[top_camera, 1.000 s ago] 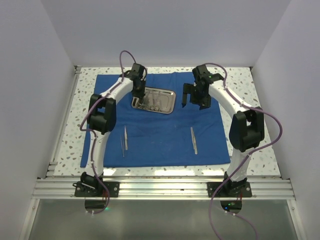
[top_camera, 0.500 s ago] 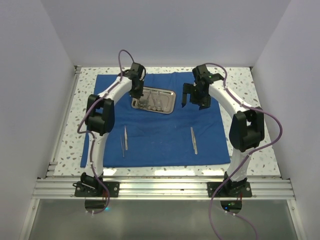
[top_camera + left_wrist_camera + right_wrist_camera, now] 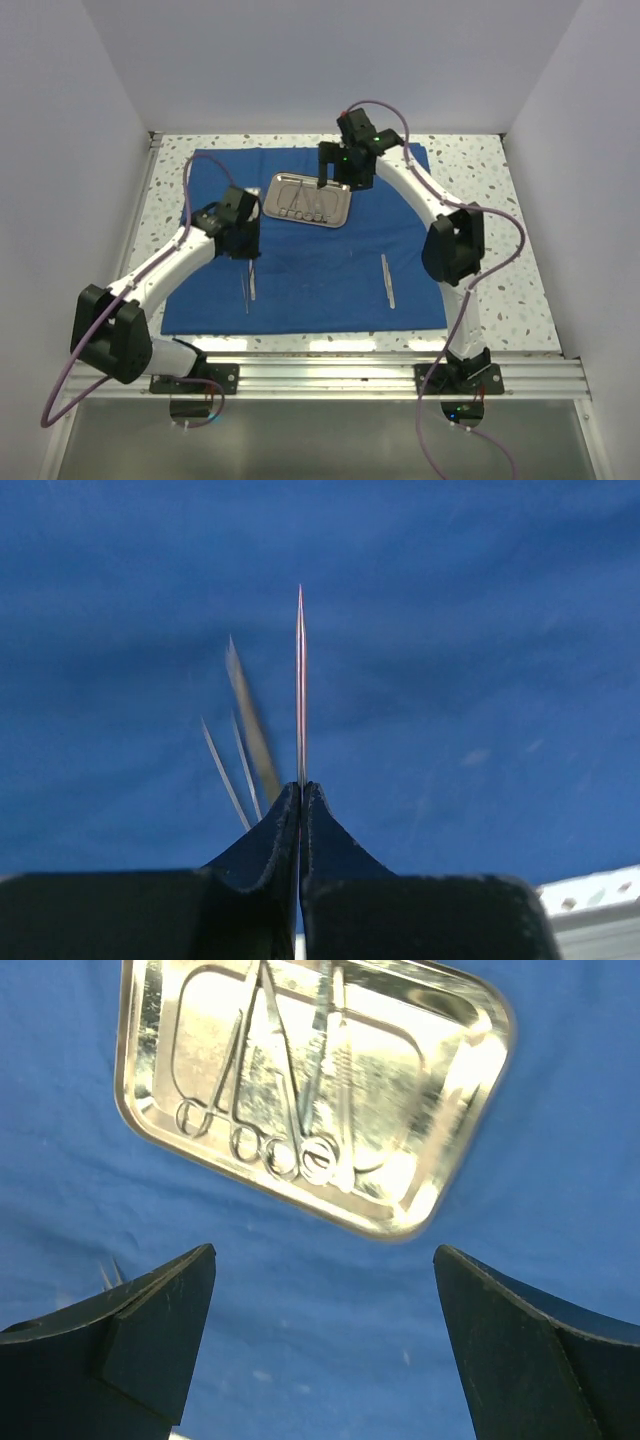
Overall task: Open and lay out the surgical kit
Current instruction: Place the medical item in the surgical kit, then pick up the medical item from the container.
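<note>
My right gripper grabs a ring-handled instrument by its ring [image 3: 317,217] [image 3: 316,1160] beside the tray's near edge next, to lift the instrument away for laying out.
The royal-blue cloth wrap [image 3: 320,262] lies spread flat on the table. The shiny steel tray [image 3: 343,206] sits on its far middle and holds several ring-handled instruments [image 3: 303,205]. My left gripper [image 3: 246,250] hangs over the cloth's left part. It is shut on a thin pointed silver instrument [image 3: 300,680], above tweezers [image 3: 250,730] that lie on the cloth. My right gripper [image 3: 335,180] is open and empty just over the tray's far right corner. In the right wrist view the tray [image 3: 482,1070] and its ring handles [image 3: 270,1145] lie ahead of the open gripper [image 3: 325,1260].
One pair of tweezers [image 3: 250,280] lies on the cloth's left part and another [image 3: 388,281] on its right part. Speckled tabletop [image 3: 490,240] borders the cloth. An aluminium rail [image 3: 320,375] runs along the near edge. White walls enclose the sides.
My left arm has swung from the tray back toward the near left with a thin instrument in its jaws. My right arm has moved left to the tray's far right corner.
</note>
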